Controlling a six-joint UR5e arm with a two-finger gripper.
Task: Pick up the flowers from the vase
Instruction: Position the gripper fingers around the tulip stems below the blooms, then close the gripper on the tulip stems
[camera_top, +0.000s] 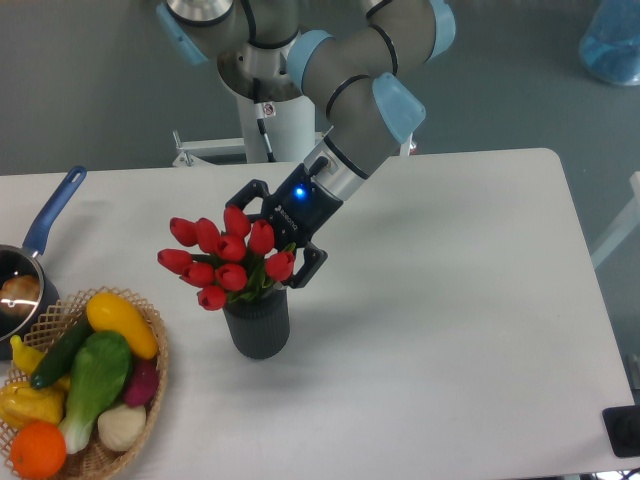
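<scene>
Next, my gripper grabs the stems of the red tulips to lift the red tulips out of the vase (258, 322).
A bunch of red tulip flowers (222, 258) with green leaves stands in the vase (258, 322), a small dark grey ribbed pot left of the table's centre. My gripper (271, 240) comes in at a slant from the upper right, just behind the bunch's right side. Its black fingers (309, 264) are spread open, one by the topmost bud and one by the lower right bud. The nearest buds sit between them or in front of them. Whether the fingers touch the blooms cannot be told. The lower ends of the stems are hidden inside the vase.
A wicker basket (155, 330) of toy vegetables and fruit stands at the front left, close to the vase. A blue-handled saucepan (48, 215) is at the left edge. The arm's base (268, 120) rises behind the table.
</scene>
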